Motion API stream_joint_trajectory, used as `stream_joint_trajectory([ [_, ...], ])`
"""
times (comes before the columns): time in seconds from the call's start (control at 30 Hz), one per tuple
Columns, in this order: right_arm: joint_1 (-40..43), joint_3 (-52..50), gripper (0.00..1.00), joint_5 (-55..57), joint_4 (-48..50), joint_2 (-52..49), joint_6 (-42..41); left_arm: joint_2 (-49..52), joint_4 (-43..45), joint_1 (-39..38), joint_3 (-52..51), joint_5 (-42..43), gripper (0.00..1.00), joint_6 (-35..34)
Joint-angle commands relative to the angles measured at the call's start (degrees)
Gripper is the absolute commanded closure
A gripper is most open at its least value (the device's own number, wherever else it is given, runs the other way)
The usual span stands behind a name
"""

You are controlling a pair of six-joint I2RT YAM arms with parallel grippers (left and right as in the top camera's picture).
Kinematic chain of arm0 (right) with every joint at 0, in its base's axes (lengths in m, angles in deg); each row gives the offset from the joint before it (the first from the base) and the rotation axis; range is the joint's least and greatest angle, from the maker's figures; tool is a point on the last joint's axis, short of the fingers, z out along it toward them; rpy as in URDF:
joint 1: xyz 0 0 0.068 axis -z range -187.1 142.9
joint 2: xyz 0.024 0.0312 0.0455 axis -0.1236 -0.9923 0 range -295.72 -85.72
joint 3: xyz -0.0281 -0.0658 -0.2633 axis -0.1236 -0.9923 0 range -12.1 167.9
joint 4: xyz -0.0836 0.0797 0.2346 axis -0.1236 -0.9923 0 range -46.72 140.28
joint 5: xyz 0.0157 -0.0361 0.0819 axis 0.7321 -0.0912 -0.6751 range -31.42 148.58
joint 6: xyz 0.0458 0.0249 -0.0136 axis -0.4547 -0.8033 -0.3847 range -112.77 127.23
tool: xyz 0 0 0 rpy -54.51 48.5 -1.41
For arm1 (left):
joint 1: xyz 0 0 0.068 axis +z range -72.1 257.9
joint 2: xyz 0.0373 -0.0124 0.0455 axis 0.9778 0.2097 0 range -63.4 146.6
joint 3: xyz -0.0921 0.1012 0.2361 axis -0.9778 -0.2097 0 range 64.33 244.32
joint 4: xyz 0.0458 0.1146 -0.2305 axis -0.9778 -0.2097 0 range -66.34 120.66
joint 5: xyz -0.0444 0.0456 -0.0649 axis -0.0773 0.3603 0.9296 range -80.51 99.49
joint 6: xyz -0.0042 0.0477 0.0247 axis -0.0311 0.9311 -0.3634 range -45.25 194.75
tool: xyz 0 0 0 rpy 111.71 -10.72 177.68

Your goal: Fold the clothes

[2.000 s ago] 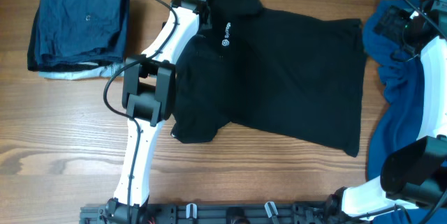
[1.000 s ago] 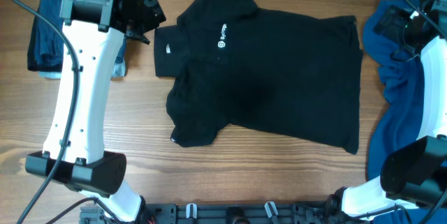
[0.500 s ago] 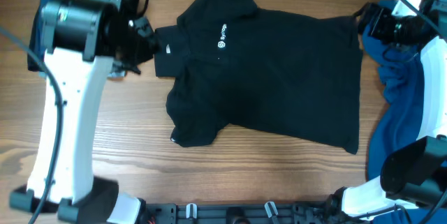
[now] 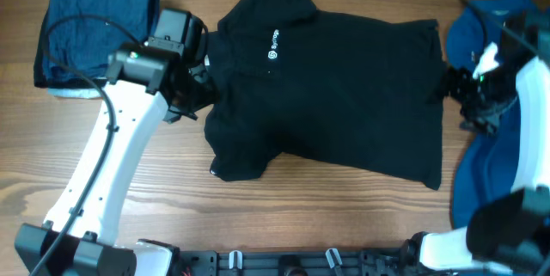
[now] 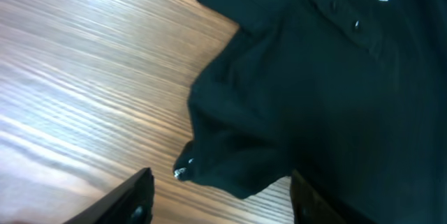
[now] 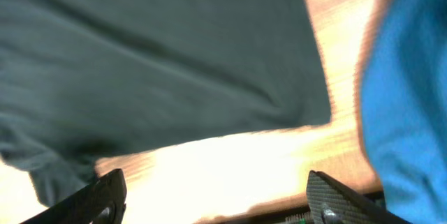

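Note:
The black polo should be picked up next by its hem edge's near corner with my right gripper, to fold that side over the polo's body [image 4: 333, 88].
The black polo [image 4: 344, 95] lies spread flat mid-table, collar to the left and its white logo [image 4: 273, 51] facing up. My left gripper [image 4: 198, 88] hovers at the polo's left sleeve. In the left wrist view the gripper [image 5: 223, 203] is open, and the sleeve [image 5: 234, 161] lies just ahead of its fingers [image 5: 136, 197], not gripped. My right gripper [image 4: 449, 85] is at the polo's hem edge. The right wrist view shows that gripper [image 6: 220, 199] open over bare wood, with the hem [image 6: 174, 63] ahead of it and a bright blue shirt [image 6: 412, 98] to its right.
A folded navy stack [image 4: 94, 35] sits at the table's back left corner. The bright blue shirt [image 4: 485, 173] lies crumpled along the right edge, under the right arm. Bare wood [image 4: 326, 216] runs along the front, below the polo.
My left gripper has let go of the sleeve, opened and shifted up, left and toward the front. The right arm has swung down from the back right corner to the hem edge.

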Motion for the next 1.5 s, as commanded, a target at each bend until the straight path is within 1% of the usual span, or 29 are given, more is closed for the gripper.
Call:
stream_joint_trajectory([
  [0.0,0.1,-12.6,0.12,4.3,3.8,10.8,-7.2,-0.9,6.0,0.1,-7.0,4.7,0.24,-0.3],
  [0.07,0.1,-21.4,0.09,4.5,7.8,15.3,-9.4,-0.9,8.7,0.1,-8.9,5.8,0.22,-0.3],
  [0.1,0.2,-24.9,0.07,5.5,10.1,16.3,-11.0,-0.9,9.7,0.1,-9.4,5.7,0.22,-0.3],
  [0.13,0.3,-26.6,0.05,6.0,11.4,16.4,-12.0,-0.7,10.4,0.1,-9.6,5.7,0.22,-0.3],
  [0.17,0.7,-29.8,0.04,6.2,14.8,15.9,-13.6,-0.7,10.9,0.1,-9.6,5.7,0.22,-0.3],
  [0.23,1.7,-33.7,0.04,6.9,20.0,14.1,-14.6,-0.7,11.9,0.1,-9.6,5.5,0.21,-0.3],
  [0.37,5.0,-35.8,0.06,10.7,22.9,9.9,-15.5,-0.7,12.3,0.1,-9.6,5.1,0.20,-0.3],
  [0.47,8.5,-36.0,0.06,11.1,25.2,7.7,-15.5,-0.7,12.1,0.1,-9.6,5.1,0.18,-0.3],
  [0.53,9.7,-37.1,0.11,10.4,27.5,7.3,-15.3,-0.7,12.1,0.1,-9.6,5.1,0.15,-0.3],
  [0.6,9.9,-41.2,0.18,10.4,31.7,7.3,-15.2,-0.7,12.1,0.1,-9.6,4.6,0.13,-0.4],
  [0.67,9.9,-43.2,0.22,6.8,34.4,7.3,-11.4,-0.7,12.1,0.1,-9.6,3.5,0.12,-0.4],
  [0.77,9.9,-44.0,0.22,6.2,34.4,7.3,-10.7,-0.7,12.3,0.1,-9.6,1.6,0.10,-0.4],
  [0.87,9.9,-44.9,0.22,6.3,36.0,7.3,-10.4,-0.7,12.3,0.1,-9.6,1.6,0.10,-0.4],
  [0.93,9.9,-45.9,0.24,6.3,36.7,7.3,-9.6,-0.7,12.3,0.1,-9.6,1.4,0.09,-0.4],
  [1.03,9.9,-49.4,0.34,6.3,40.6,7.3,-9.4,-0.7,12.3,0.1,-9.6,1.4,0.06,-0.4],
  [1.1,9.9,-51.7,0.36,6.3,42.9,7.3,-9.4,-0.7,12.3,0.1,-9.6,1.4,0.04,-0.4],
  [1.17,9.9,-51.8,0.37,6.1,43.3,7.3,-9.4,-0.7,12.3,0.3,-9.6,1.4,0.03,-0.4],
  [1.2,9.9,-51.8,0.42,6.1,43.4,7.3,-9.4,-0.7,12.3,0.6,-9.6,1.4,0.03,-0.6],
  [1.23,9.9,-51.8,0.56,6.1,43.5,7.3,-9.4,-0.7,12.1,1.3,-9.6,1.5,0.03,-0.9],
  [1.27,9.9,-51.8,0.64,6.1,43.5,7.3,-9.4,-0.7,11.8,2.0,-9.6,1.5,0.02,-1.0],
  [1.3,9.9,-51.8,0.77,6.1,43.6,7.3,-9.3,-0.7,11.6,3.2,-9.6,1.4,0.00,-1.0],
  [1.33,9.9,-51.7,0.87,6.1,43.7,7.3,-9.3,-0.7,11.5,5.0,-9.6,1.7,0.00,-1.3],
  [1.4,9.9,-51.0,0.96,6.2,43.8,7.3,-9.3,-0.7,10.9,8.7,-9.6,4.4,0.00,-2.1],
  [1.47,9.9,-49.6,0.96,6.1,43.2,7.3,-9.3,-0.7,9.9,12.7,-9.6,10.1,0.01,-1.4],
])
